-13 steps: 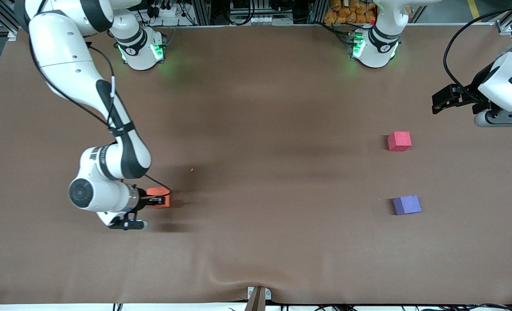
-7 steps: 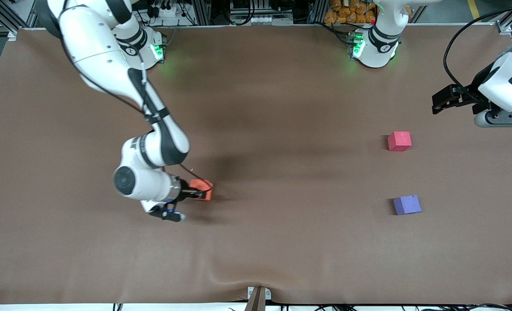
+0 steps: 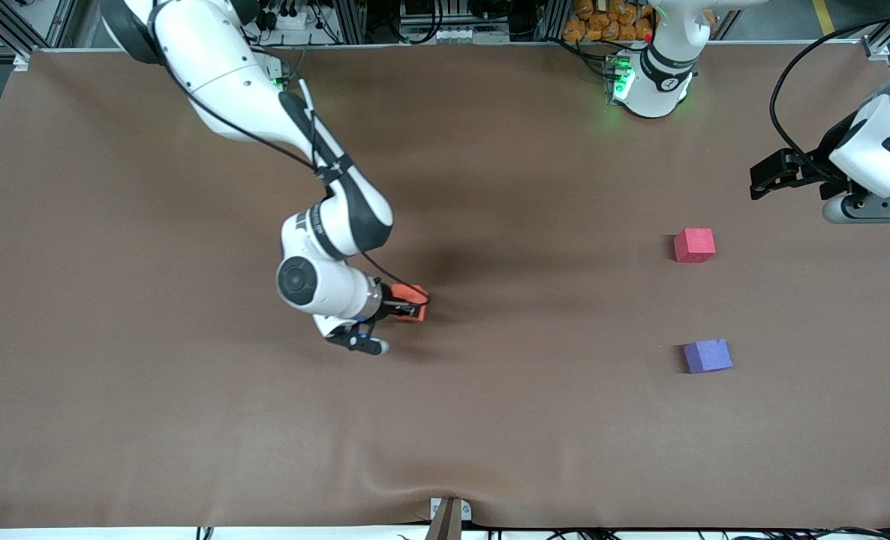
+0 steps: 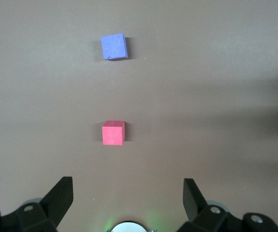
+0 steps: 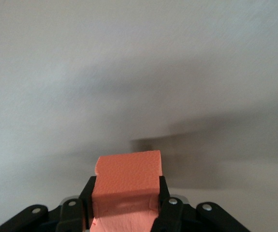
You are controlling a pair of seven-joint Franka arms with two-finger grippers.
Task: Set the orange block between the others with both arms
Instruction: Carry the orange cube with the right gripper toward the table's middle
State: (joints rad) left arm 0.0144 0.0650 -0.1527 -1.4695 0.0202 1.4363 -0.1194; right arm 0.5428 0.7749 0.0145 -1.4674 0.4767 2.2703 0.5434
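I should keep holding the orange block with my right gripper, because the block is hanging above the brown mat. I should move it about 6 cm toward the pink and blue blocks and lower it about 2 cm first, then let go.
The orange block is held above the middle of the brown table, with my right gripper shut on it. The pinkish-red cube and the purple-blue cube rest toward the left arm's end of the table, the purple-blue one nearer the front camera. My left gripper waits open over the table's edge at that end, with nothing between its fingers; both cubes show ahead of it in the left wrist view.
A brown mat covers the table, with a ripple near its front edge. The two arm bases stand along the edge farthest from the front camera. A bare gap separates the two resting cubes.
My right arm has carried the orange block from the right arm's end toward the table's middle, a little farther from the front camera. The left arm and the two cubes have not moved.
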